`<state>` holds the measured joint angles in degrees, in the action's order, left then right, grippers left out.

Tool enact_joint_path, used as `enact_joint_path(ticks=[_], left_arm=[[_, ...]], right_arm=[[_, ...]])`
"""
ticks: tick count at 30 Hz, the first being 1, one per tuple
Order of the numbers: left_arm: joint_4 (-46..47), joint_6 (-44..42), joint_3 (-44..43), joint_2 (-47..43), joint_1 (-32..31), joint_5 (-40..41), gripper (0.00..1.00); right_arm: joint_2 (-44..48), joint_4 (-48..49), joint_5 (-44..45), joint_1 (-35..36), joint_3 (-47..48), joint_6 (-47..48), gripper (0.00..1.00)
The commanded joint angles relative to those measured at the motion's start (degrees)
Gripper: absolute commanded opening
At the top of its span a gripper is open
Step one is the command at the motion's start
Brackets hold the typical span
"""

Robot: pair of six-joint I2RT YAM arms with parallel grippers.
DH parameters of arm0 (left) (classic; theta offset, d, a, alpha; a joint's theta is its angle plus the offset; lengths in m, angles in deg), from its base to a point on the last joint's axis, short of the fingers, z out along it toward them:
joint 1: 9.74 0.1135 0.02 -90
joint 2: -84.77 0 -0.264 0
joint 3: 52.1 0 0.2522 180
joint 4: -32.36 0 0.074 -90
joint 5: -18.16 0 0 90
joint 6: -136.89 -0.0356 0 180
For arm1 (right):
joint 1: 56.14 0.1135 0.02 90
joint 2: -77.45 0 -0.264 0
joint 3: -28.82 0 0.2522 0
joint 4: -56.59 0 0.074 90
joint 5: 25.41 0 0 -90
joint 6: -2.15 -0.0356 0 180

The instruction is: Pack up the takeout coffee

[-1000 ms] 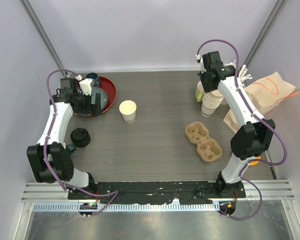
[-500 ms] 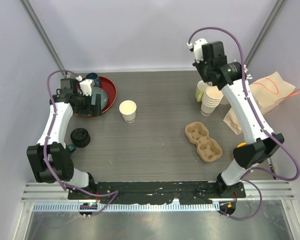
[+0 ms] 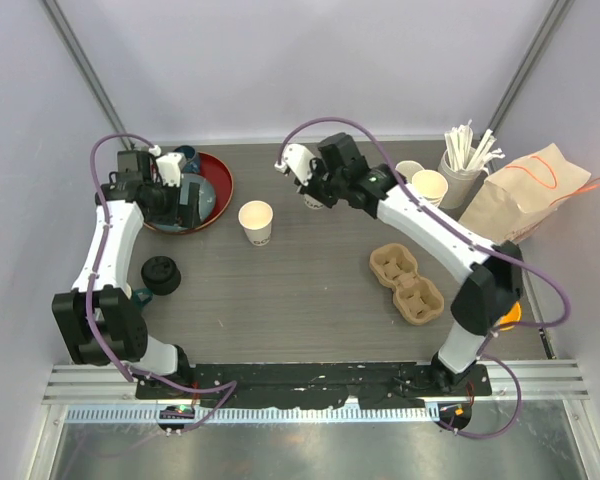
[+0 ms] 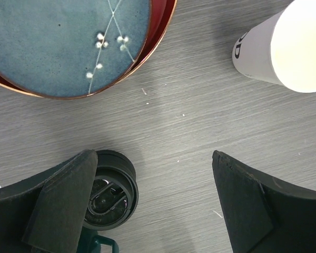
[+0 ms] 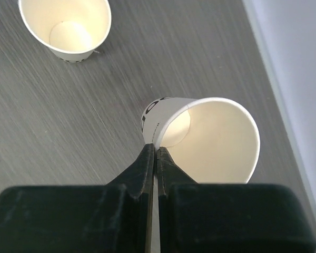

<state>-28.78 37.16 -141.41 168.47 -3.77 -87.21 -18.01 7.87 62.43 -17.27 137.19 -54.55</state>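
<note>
The second bare paper cup [image 5: 205,142] is above the table and would drop if I opened now. My right gripper should first lower this cup about 12 cm and move it about 3 cm to the left, then let go.
A cream-white paper cup [image 3: 255,221] stands open, without a lid, on the table left of centre; it also shows in the left wrist view [image 4: 289,45] and the right wrist view [image 5: 66,29]. My right gripper [image 3: 314,190] is shut on the rim of a second bare paper cup [image 5: 205,142], pinching its wall [image 5: 156,150] and holding it upright at the back centre. A stack of black lids [image 3: 161,274] sits at the near left, also seen under my left finger [image 4: 108,190]. My left gripper [image 3: 187,200] is open and empty [image 4: 152,200], over the table beside the tray.
A red tray [image 3: 220,178] holds a blue plate [image 4: 68,42] at the back left. A brown pulp cup carrier [image 3: 407,284] lies right of centre. A stack of bare cups [image 3: 429,188], a mug [image 3: 408,171], a straw holder [image 3: 464,160] and a paper bag [image 3: 525,190] stand at the back right.
My right arm has swung from the cup stack at the back right to the back centre, carrying one paper cup. The left arm has barely moved.
</note>
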Motion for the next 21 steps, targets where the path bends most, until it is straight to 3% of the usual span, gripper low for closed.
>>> enact_joint_path(ticks=[1, 7, 21], left_arm=[[-1.0, -0.8, -2.2, 1.2, 0.2, 1.9, 0.95], [-1.1, -0.6, -2.4, 2.3, 0.2, 2.8, 0.95], [-1.2, -1.0, -2.1, 1.6, 0.2, 2.9, 0.95]], right_arm=[[-6.1, 7.7, -3.8, 0.3, -0.3, 3.7, 0.01], [-12.6, 7.8, -2.3, 1.1, -0.9, 4.6, 0.01], [-15.5, 10.2, -2.0, 1.6, -4.2, 4.1, 0.01]])
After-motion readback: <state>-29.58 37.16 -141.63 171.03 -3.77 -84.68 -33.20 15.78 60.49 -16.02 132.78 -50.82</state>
